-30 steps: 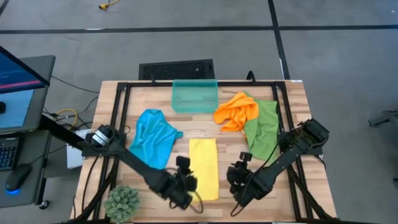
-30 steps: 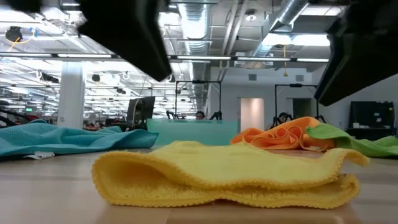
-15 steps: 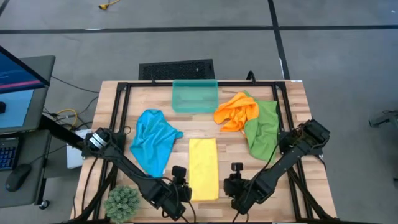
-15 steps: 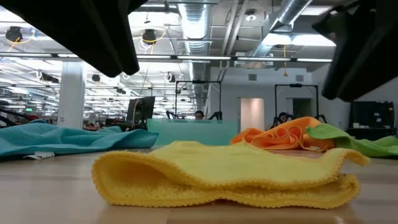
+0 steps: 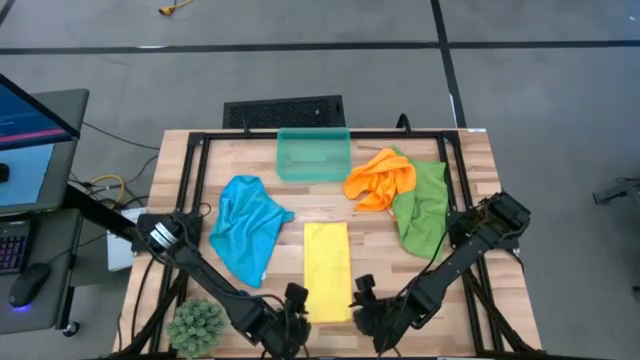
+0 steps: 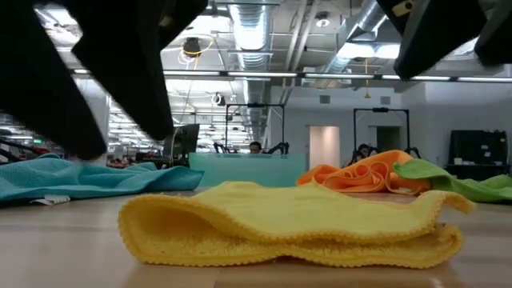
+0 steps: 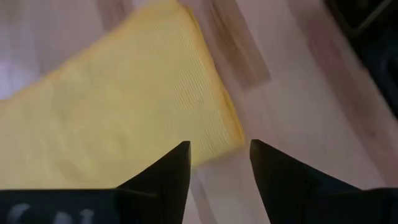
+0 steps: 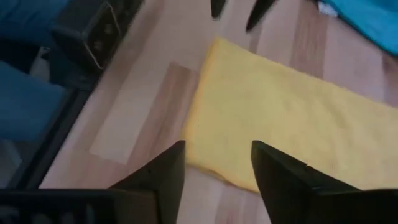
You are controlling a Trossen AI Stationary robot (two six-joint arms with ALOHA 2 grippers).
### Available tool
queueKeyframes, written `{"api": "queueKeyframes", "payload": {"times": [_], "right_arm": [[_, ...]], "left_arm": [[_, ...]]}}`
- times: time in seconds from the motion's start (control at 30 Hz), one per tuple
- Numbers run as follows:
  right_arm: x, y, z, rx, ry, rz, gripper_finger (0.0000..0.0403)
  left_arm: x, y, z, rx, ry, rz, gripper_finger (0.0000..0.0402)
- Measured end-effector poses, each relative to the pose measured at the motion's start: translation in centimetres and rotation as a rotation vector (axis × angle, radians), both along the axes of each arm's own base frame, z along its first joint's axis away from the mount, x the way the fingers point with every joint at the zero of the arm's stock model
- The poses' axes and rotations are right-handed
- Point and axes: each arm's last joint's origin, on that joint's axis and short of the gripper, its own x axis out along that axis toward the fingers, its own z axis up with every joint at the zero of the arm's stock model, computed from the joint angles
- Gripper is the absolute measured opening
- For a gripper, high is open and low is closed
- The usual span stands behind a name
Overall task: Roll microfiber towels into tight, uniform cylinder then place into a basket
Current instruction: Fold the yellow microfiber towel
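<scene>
I need to fold the near end of the towel over toward the basket, so next I should grip the yellow towel [image 5: 327,270] by its short-end corner [image 5: 308,318] with my left gripper.
The yellow towel [image 5: 327,270], folded into a long strip, lies flat on the table's middle with its near end [image 6: 288,228] toward the front edge. My left gripper [image 5: 296,300] hovers open over its near left corner [image 7: 217,124]. My right gripper [image 5: 361,294] hovers open over its near right corner [image 8: 205,143]. Neither touches it. The blue towel [image 5: 245,230] lies crumpled at the left. The orange towel [image 5: 380,178] and the green towel [image 5: 422,207] lie bunched at the right. The teal basket [image 5: 313,155] stands at the far middle.
A spiky green plant [image 5: 196,325] stands at the near left corner beside my left arm. A dark grate [image 5: 284,111] lies beyond the far edge. Black frame rails [image 5: 195,200] run along the table's sides. Bare wood shows between the yellow towel and the basket.
Both grippers have come to the yellow towel's near end: the left one went toward the table's near edge and down, the right one toward the left, turning as it went. The towels have stayed where they were.
</scene>
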Motion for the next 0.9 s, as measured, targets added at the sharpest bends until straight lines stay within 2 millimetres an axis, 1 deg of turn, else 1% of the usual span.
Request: {"api": "queueKeyframes", "payload": {"times": [0.1, 0.2, 0.33, 0.43, 0.57, 0.7, 0.83, 0.9], "right_arm": [[0.0, 0.2, 0.1, -0.011, -0.013, 0.041, 0.0225], [0.3, 0.3, -0.2, 0.013, -0.009, 0.060, 0.0229], [1.2, 0.3, -2.0, -0.022, 0.015, 0.083, 0.0227], [1.4, 0.2, -3.6, -0.067, 0.053, 0.101, 0.0222], [1.5, 0.4, -4.6, -0.076, 0.070, 0.108, 0.0219], [1.7, 0.3, -4.6, -0.041, 0.084, 0.118, 0.0219], [2.0, 0.2, -4.5, -0.010, 0.085, 0.118, 0.0215], [2.5, 0.1, -5.2, 0.009, 0.094, 0.101, 0.0212]], "left_arm": [[0.1, -0.1, -0.4, 0.003, 0.005, 0.002, 0.0156], [0.0, 0.0, -0.5, 0.010, 0.013, 0.003, 0.0155], [0.2, 0.3, -0.5, 0.033, 0.019, -0.015, 0.0155], [0.6, 0.6, -0.6, 0.008, 0.046, -0.045, 0.0154], [0.8, 1.2, -1.3, -0.014, 0.064, -0.084, 0.0154], [0.9, 1.8, -2.4, -0.040, 0.065, -0.084, 0.0154], [1.1, 2.2, -2.9, -0.052, 0.043, -0.085, 0.0154], [1.1, 2.4, -3.2, -0.058, 0.039, -0.085, 0.0154]]}}
